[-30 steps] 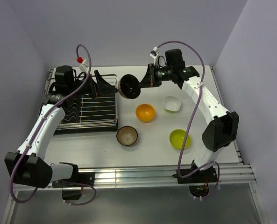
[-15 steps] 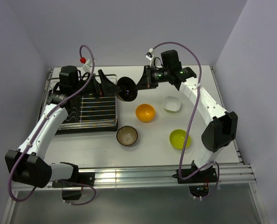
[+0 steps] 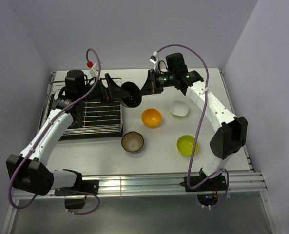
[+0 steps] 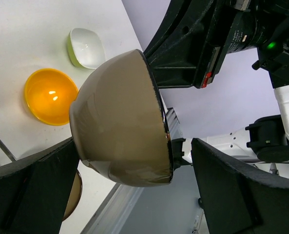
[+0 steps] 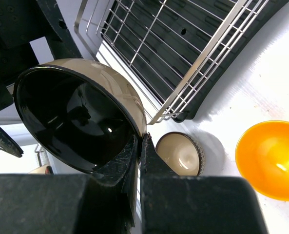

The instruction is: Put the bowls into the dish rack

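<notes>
The left gripper grabs the tan bowl across the bowl's base and rim next. Then it loads the bowl on its side into the rack.
My right gripper (image 3: 145, 88) is shut on the rim of a bowl (image 3: 131, 94) that is tan outside and black inside, held on its side in the air just right of the dish rack (image 3: 93, 115). In the right wrist view the fingers (image 5: 140, 146) pinch the bowl's rim (image 5: 76, 122). My left gripper (image 3: 117, 90) is open. In its wrist view the same bowl (image 4: 120, 117) hangs between its spread fingers (image 4: 32, 195); whether they touch it I cannot tell. The orange bowl (image 3: 151, 117), a white bowl (image 3: 179, 108), the lime bowl (image 3: 188, 145) and a dark bowl with a brownish inside (image 3: 132, 142) stand on the table.
The chrome wire rack on its black tray (image 5: 183, 48) lies at the left of the white table. The brownish bowl (image 5: 179, 153) and the orange bowl (image 5: 271, 158) are below the held bowl. Grey walls close in the table on three sides.
My right gripper carried the tan bowl leftward toward the rack. My left gripper moved right to meet it, so the bowl now sits between its open fingers.
</notes>
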`<state>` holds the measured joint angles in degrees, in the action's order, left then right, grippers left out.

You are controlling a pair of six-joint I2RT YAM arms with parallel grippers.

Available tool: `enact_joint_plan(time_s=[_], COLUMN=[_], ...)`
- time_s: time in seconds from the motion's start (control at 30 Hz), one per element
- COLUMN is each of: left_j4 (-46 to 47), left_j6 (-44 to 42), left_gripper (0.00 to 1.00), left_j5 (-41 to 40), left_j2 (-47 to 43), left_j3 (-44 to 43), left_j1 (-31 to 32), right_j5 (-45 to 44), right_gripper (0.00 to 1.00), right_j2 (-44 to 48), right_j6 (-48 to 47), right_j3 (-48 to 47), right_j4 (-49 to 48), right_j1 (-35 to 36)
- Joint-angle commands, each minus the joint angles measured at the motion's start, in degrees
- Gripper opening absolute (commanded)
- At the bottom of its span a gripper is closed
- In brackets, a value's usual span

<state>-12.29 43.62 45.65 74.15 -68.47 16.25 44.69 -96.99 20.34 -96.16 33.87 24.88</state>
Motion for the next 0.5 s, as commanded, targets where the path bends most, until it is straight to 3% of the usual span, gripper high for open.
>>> enact_joint_plan(time_s=[0.0,0.3,0.47], left_j4=[3.33,6.67,8.16], left_j6=[1.91,5.33,6.31], left_gripper=[0.99,1.0,0.95], left_j5=[1.81,3.48,4.19], left_j2=[-0.14,-0.15,0.03], left_j3=[0.87,2.99,2.81], left_j1=[0.62,0.62,0.62], right_j5=[3.04,3.04,3.65], right_gripper=[0.0,0.0,0.0], right_j2=[1.45,1.01,0.75], right_j6=[1.28,1.37,1.02], right_j3=[-3.51,-3.42,-3.51], right_j4=[-4.16,-4.6,-4.16], right_j1=[0.69,0.78,1.31])
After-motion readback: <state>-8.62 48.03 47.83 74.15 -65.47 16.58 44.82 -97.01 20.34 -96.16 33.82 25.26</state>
